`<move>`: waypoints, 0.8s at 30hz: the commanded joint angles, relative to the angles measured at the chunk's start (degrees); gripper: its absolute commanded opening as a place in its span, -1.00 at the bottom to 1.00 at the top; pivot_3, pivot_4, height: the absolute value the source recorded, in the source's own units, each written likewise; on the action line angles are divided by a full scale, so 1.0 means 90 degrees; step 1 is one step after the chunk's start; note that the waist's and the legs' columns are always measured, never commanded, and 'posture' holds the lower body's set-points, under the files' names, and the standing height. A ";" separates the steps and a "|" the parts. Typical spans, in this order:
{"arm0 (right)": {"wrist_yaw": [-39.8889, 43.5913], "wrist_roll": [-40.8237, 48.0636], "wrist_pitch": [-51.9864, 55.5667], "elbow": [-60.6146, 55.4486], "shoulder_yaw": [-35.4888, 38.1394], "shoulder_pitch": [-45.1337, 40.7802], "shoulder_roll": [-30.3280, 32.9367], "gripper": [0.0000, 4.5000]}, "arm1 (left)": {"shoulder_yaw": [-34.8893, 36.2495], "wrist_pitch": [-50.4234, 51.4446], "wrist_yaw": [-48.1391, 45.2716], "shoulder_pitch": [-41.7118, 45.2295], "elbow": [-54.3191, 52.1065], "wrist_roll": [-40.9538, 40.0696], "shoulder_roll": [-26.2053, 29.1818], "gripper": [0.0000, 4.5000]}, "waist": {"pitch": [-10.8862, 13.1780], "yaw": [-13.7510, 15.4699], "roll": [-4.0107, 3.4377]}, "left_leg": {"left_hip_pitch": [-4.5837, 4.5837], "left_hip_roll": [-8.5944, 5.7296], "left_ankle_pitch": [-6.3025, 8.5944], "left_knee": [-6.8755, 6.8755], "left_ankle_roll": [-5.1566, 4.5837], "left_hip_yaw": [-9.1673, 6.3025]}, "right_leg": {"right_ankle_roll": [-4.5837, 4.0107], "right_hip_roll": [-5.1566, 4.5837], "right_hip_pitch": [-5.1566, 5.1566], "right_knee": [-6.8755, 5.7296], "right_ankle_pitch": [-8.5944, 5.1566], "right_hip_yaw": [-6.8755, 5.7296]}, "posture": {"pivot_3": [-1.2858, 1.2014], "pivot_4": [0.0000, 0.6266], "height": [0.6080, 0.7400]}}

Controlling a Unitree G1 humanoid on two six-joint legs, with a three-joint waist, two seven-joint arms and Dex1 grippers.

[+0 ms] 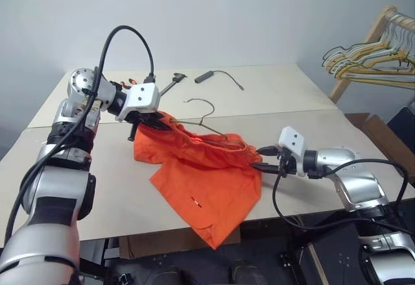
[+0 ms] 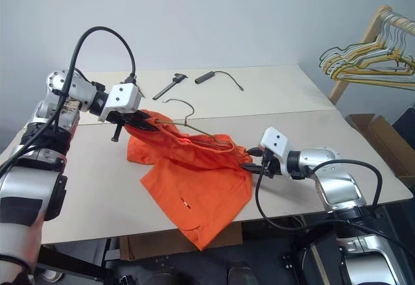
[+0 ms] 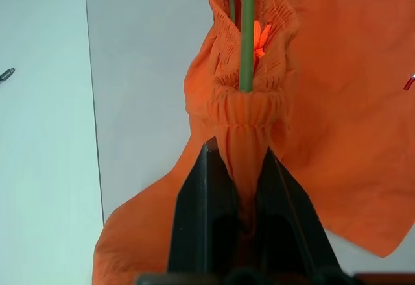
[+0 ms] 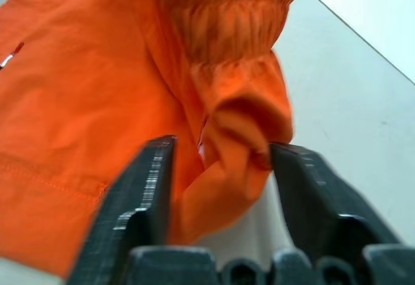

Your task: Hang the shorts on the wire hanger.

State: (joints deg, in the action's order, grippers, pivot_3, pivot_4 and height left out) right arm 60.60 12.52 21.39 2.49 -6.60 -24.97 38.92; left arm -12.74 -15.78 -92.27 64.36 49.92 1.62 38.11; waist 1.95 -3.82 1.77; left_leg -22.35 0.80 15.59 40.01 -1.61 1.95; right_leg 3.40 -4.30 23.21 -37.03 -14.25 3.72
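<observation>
The raised orange side fold [image 1: 255, 160] is between the open fingers of my right gripper, so I should next grab it just under the waistband with my right gripper.
The bright orange shorts [image 1: 207, 181] lie spread on the table, their waistband lifted and stretched between my two grippers. The wire hanger [image 1: 212, 108] is threaded into the waistband, its hook sticking up behind the fabric; in the left wrist view its wire [image 3: 246, 32] runs into the gathered elastic. My left gripper [image 3: 238, 152] is shut on the left end of the waistband, raised above the table. My right gripper [image 4: 224, 145] sits low at the waistband's right end [image 1: 261, 158]. Its fingers are apart, with a fold of orange fabric between them.
A black cable with a cylindrical plug [image 1: 205, 76] and a dark tool [image 1: 170, 85] lie at the back of the table. A wooden rack holds a bunch of coloured hangers [image 1: 369, 58] at the far right. A cardboard box [image 1: 382, 132] stands beside the table's right edge.
</observation>
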 commanded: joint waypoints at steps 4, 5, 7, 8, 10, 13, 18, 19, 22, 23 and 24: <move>-0.0059 -0.0079 0.0162 -0.0040 0.0003 -0.0251 0.0042 -0.97 | 0.0079 -0.0014 0.0038 0.0080 -0.0188 -0.0003 0.0109 -1.00 | 0.0000 0.0001 0.0000 | 0.0001 0.0000 0.0000 0.0000 0.0000 -0.0001 | 0.0000 0.0000 0.0000 -0.0001 0.0000 0.0000 | 0.01 -1.00 1.00; -0.0074 -0.0081 0.0174 -0.0061 0.0038 -0.0260 0.0072 -0.99 | 0.0076 -0.0037 0.0040 0.0074 -0.0164 0.0016 0.0115 -1.00 | 0.0000 0.0000 0.0000 | 0.0000 0.0000 0.0000 -0.0001 0.0000 0.0000 | 0.0000 0.0001 0.0001 -0.0001 0.0000 0.0000 | 0.00 -1.00 1.00; -0.0107 -0.0027 0.0184 -0.0110 0.0171 -0.0308 0.0140 -0.99 | 0.0070 -0.0059 0.0032 0.0068 -0.0133 0.0048 0.0123 -1.00 | 0.0000 0.0000 0.0000 | 0.0000 0.0000 0.0000 -0.0001 0.0000 0.0000 | 0.0000 0.0000 0.0001 0.0000 0.0000 0.0000 | 0.00 -1.00 1.00; -0.0122 0.0008 0.0182 -0.0133 0.0242 -0.0337 0.0174 -0.99 | 0.0062 -0.0065 0.0030 0.0067 -0.0123 0.0064 0.0127 -1.00 | 0.0000 0.0001 0.0000 | 0.0000 0.0000 0.0000 0.0000 0.0000 0.0001 | 0.0000 0.0000 0.0001 0.0000 0.0000 0.0000 | 0.00 -1.00 1.00; -0.0181 0.0057 0.0137 -0.0245 0.0397 -0.0438 0.0258 -0.99 | 0.0030 -0.0119 0.0036 0.0058 -0.0103 0.0110 0.0138 -1.00 | 0.0000 0.0001 0.0000 | 0.0000 0.0000 0.0000 0.0000 0.0000 0.0000 | 0.0000 -0.0001 0.0001 0.0000 0.0000 0.0000 | 0.00 -1.00 1.00; -0.0073 0.0350 0.0222 -0.0602 0.0640 -0.0698 0.0381 -0.99 | 0.0037 -0.0124 0.0144 0.0059 -0.0062 0.0132 0.0061 -1.00 | 0.0000 -0.0005 0.0000 | 0.0000 0.0000 0.0000 0.0000 0.0000 0.0000 | 0.0000 -0.0001 0.0002 0.0000 0.0000 0.0000 | -0.01 -1.00 1.00; 0.0150 0.0465 0.0242 -0.1262 0.0482 -0.1180 0.0502 -0.99 | 0.0244 0.0048 0.0509 0.0177 -0.0035 -0.0054 -0.0258 -1.00 | 0.0000 -0.0003 0.0000 | -0.0001 0.0002 0.0000 -0.0001 0.0000 -0.0002 | 0.0000 0.0001 0.0003 0.0000 0.0000 -0.0001 | -0.02 -1.00 1.00; 0.0077 0.0316 0.0134 -0.1292 0.0380 -0.1279 0.0474 -0.99 | 0.0295 0.0092 0.0521 0.0231 -0.0018 -0.0117 -0.0312 -1.00 | 0.0000 -0.0004 0.0000 | 0.0000 0.0002 0.0000 0.0000 0.0000 -0.0003 | 0.0000 0.0000 0.0002 -0.0001 0.0000 -0.0002 | -0.02 -1.00 1.00; -0.0061 0.0238 0.0145 -0.1255 0.0297 -0.1614 0.0357 -0.99 | 0.0343 0.0104 0.0427 0.0322 0.0017 -0.0220 -0.0369 -1.00 | 0.0000 -0.0010 0.0000 | -0.0002 0.0001 0.0000 0.0003 0.0000 0.0000 | 0.0000 -0.0002 0.0002 -0.0002 0.0000 -0.0002 | -0.02 -1.00 1.00; -0.0049 0.0241 0.0166 -0.1236 0.0306 -0.1755 0.0359 -0.99 | 0.0365 0.0131 0.0440 0.0347 0.0032 -0.0239 -0.0391 -1.00 | 0.0000 -0.0014 0.0000 | -0.0004 0.0000 0.0000 0.0003 0.0000 0.0001 | 0.0000 -0.0003 0.0005 -0.0002 0.0000 -0.0002 | -0.02 -1.00 1.00; -0.0040 0.0238 0.0187 -0.1214 0.0306 -0.1855 0.0374 -0.99 | 0.0391 0.0162 0.0459 0.0363 0.0045 -0.0262 -0.0412 -1.00 | 0.0000 -0.0017 0.0000 | -0.0005 0.0001 0.0000 0.0001 0.0000 0.0000 | 0.0000 -0.0001 0.0005 -0.0002 0.0000 -0.0002 | -0.02 -1.00 1.00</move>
State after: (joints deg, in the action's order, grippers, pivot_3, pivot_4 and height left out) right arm 60.75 14.56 23.59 -7.66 -5.23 -38.59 41.97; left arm -11.17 -14.69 -88.45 64.85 50.64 1.11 34.39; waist 1.95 -3.97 1.77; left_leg -22.41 0.81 15.59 40.02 -1.61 1.95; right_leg 3.40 -4.31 23.28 -37.05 -14.25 3.70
